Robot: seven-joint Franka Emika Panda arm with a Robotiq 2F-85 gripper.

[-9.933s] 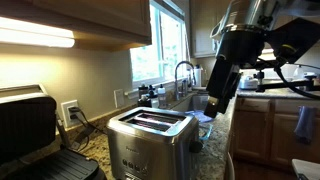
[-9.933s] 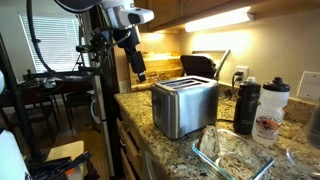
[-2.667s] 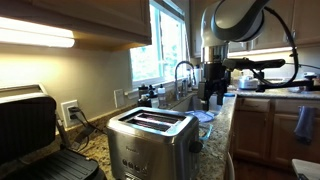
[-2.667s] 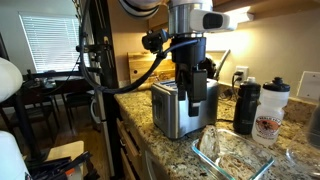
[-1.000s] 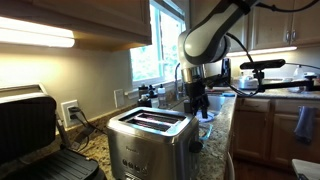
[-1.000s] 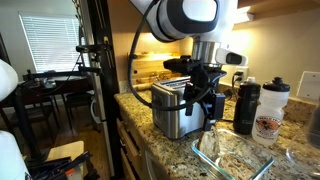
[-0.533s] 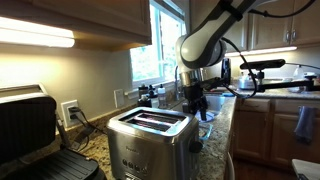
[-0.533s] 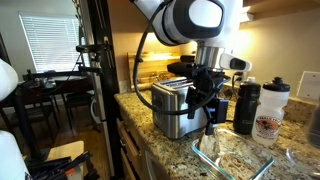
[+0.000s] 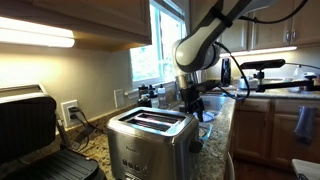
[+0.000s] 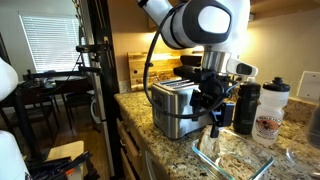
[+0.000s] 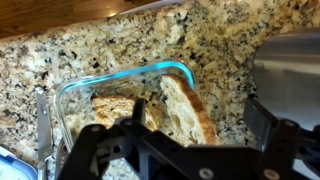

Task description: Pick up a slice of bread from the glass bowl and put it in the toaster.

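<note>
I should pinch the crusted slice across its flat sides at the crust edge, to leave the slice's opposite edge free to enter the toaster [image 10: 180,108].
The glass bowl [image 11: 120,77] lies on the granite counter beside the steel toaster [image 11: 292,70]. It holds slices of bread: one tan slice with a brown crust [image 11: 185,108] and another to its left [image 11: 108,108]. My gripper [image 11: 200,125] is open, just above the bowl, with its fingers on either side of the crusted slice and nothing held. In both exterior views the gripper [image 10: 213,127] [image 9: 195,110] hangs down between the toaster [image 10: 180,108] [image 9: 150,140] and the bowl [image 10: 235,158]. The bread shows in the second exterior view.
A black bottle [image 10: 245,106] and a white bottle [image 10: 270,110] stand behind the bowl. A black hinged grill [image 9: 30,130] sits beyond the toaster. A sink tap [image 9: 180,72] and window are at the back. The counter edge runs beside the bowl.
The arm has come down and shifted closer to the glass bowl over the last second. The gripper stays open.
</note>
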